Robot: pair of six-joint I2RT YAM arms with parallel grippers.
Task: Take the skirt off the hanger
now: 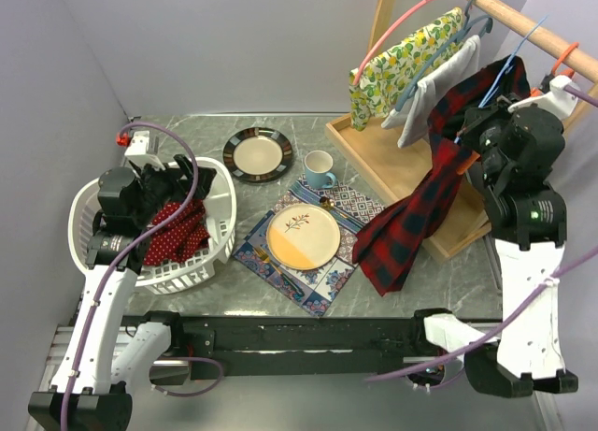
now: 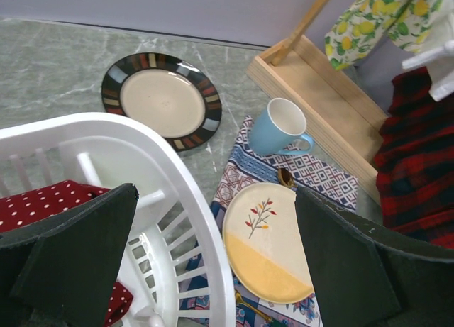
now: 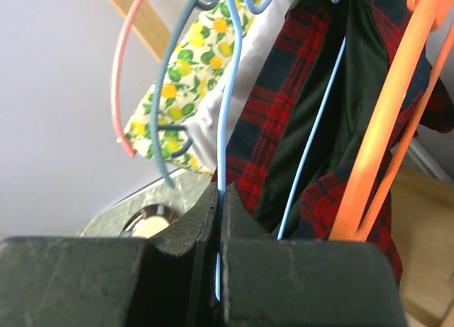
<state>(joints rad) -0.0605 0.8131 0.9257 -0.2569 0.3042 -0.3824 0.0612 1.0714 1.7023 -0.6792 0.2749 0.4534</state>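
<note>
My left gripper grabs the plaid skirt by its lower draped end (image 1: 391, 248) (image 2: 417, 208) next, while my right gripper holds the blue hanger, to pull the skirt off the hanger.
The red and dark plaid skirt (image 1: 411, 216) hangs from a thin light-blue wire hanger (image 1: 500, 76) on the wooden rail (image 1: 523, 24), and its lower end drapes onto the table. My right gripper (image 1: 481, 136) is up at the skirt's top. In the right wrist view it (image 3: 220, 199) is shut on the blue hanger wire (image 3: 228, 93), with the skirt (image 3: 262, 121) just behind. My left gripper (image 1: 177, 183) hovers open and empty over the rim of the white basket (image 1: 220, 183); in the left wrist view it (image 2: 213, 228) holds nothing.
The rail also carries a lemon-print cloth (image 1: 406, 62), a pale cloth (image 1: 439, 85) and an orange hanger (image 3: 383, 142). The wooden rack base (image 1: 392, 160) lies below. A red dotted cloth (image 1: 177, 235) lies in the basket. A yellow plate (image 1: 303, 237), blue cup (image 1: 319, 168) and striped-rim plate (image 1: 258, 154) stand mid-table.
</note>
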